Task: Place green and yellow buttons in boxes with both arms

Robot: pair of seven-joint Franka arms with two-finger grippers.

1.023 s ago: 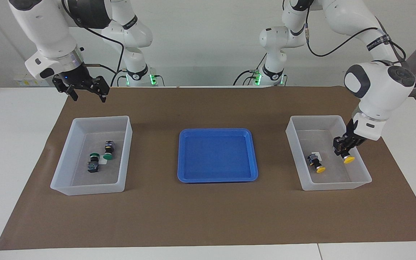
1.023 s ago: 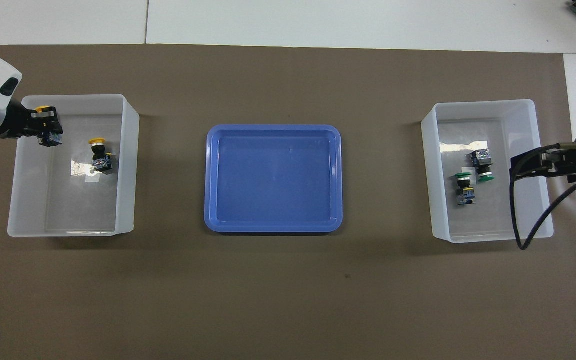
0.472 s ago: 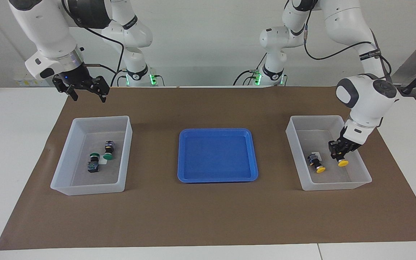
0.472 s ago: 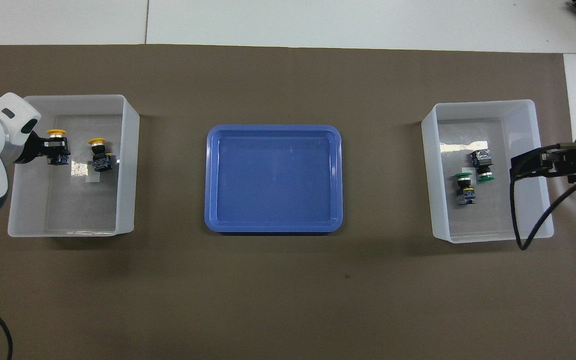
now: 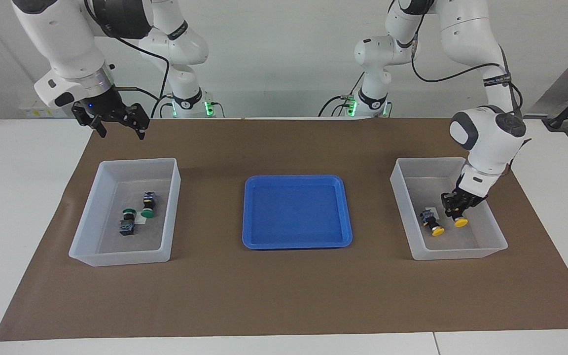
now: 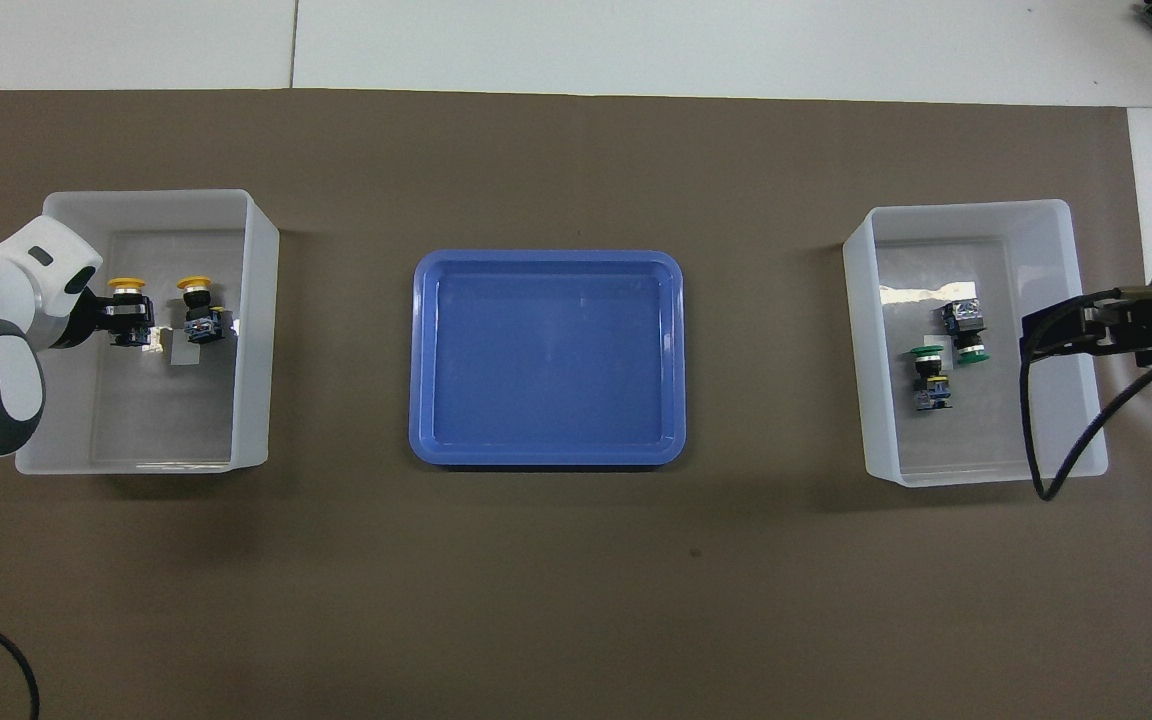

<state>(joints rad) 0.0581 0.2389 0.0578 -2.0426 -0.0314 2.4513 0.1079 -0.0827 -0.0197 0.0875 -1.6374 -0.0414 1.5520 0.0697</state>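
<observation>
The yellow button (image 6: 128, 310) is just above the bottom of the box, so my left gripper should open now.
My left gripper (image 5: 452, 211) is shut on a yellow button (image 5: 460, 223) and holds it low inside the box (image 5: 456, 254) at the left arm's end of the table. It is close beside a second yellow button (image 5: 433, 225) that lies on the box floor. In the overhead view the gripper (image 6: 126, 327), the held button (image 6: 124, 288), the second button (image 6: 201, 310) and the box (image 6: 258, 330) all show. Two green buttons (image 5: 147, 207) (image 5: 127, 223) lie in the other box (image 5: 116, 259). My right gripper (image 5: 119, 127) waits open and empty, raised over that box's outer rim (image 6: 1086, 400).
A shallow blue tray (image 5: 296, 244) lies on the brown mat midway between the two boxes, and it also shows in the overhead view (image 6: 546, 457). A black cable hangs from the right arm over the box's outer wall (image 6: 1031, 440).
My left gripper has carried the yellow button lower and farther into its box, toward the other yellow button. The right arm has not moved.
</observation>
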